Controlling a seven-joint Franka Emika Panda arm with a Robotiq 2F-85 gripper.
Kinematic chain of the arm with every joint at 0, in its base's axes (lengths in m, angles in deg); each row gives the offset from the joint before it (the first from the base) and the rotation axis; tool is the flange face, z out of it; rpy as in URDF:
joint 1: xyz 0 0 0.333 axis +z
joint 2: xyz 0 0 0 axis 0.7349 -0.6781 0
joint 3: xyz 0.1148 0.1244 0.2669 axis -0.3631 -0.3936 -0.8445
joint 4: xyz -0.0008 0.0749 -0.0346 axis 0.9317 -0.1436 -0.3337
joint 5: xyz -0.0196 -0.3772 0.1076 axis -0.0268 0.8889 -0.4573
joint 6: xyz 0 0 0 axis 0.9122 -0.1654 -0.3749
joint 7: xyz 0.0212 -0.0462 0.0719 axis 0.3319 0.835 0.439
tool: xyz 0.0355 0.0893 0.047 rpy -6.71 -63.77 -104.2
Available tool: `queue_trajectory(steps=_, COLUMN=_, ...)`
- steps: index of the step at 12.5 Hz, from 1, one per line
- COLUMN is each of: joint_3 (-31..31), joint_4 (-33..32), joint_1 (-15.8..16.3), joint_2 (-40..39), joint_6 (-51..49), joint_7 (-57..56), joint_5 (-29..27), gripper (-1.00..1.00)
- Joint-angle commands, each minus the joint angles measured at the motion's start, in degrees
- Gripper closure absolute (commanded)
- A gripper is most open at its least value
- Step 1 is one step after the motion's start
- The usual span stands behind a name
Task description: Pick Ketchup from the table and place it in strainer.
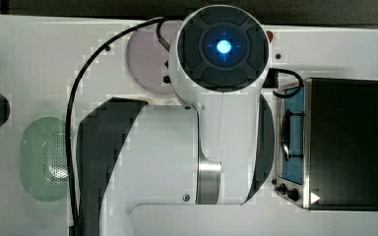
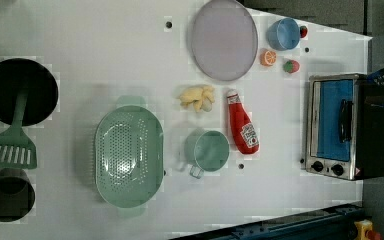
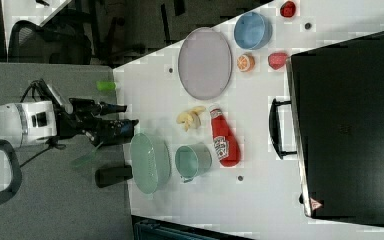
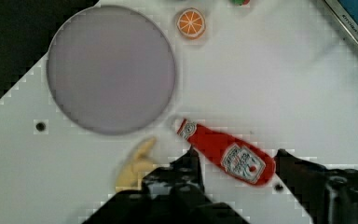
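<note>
The robot's gripper will next grab the Ketchup by its labelled body and place it in the mint-green strainer.
The Ketchup is a slim red squeeze bottle with a white cap and label. It lies flat on the white table between yellow bananas and a toaster oven. The strainer, a pale mint-green oval basket with a dotted bottom, stands empty beyond a green cup, at the top view's left. In the wrist view my gripper is open, one dark finger on each side of the Ketchup, holding nothing. The right view shows the gripper well apart from the Ketchup.
A lilac plate, blue bowl, orange half and strawberry sit past the bottle's cap end. A green spatula and black pot lie at the left view's left edge.
</note>
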Motion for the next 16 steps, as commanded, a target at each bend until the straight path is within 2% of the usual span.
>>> queue_trajectory(steps=1, joint_3=-2.5, joint_4=-6.4, joint_1=-6.4, joint_2=14.4, joint_6=-9.3, joint_7=-1.8, joint_5=-1.3, gripper=-0.59)
queue_trajectory(steps=3, joint_3=-2.8, joint_4=-6.6, joint_1=-6.3, joint_2=14.2, joint_6=-9.3, joint_7=-2.0, joint_5=-1.3, gripper=-1.0)
queue_trajectory(steps=6, joint_3=-3.9, joint_4=-9.0, joint_1=-6.1, joint_2=13.1, joint_6=-8.3, joint_7=-5.3, joint_5=-1.3, gripper=-1.0)
queue_trajectory(steps=10, joint_3=-6.4, joint_4=-13.1, joint_1=-5.8, joint_2=10.3, joint_6=-2.3, joint_7=-10.5, joint_5=-1.3, gripper=-1.0)
queue_trajectory(steps=16, joint_3=-8.7, joint_4=-21.2, joint_1=-5.7, joint_2=6.5, joint_6=8.2, joint_7=-35.6, joint_5=-1.3, gripper=-1.0)
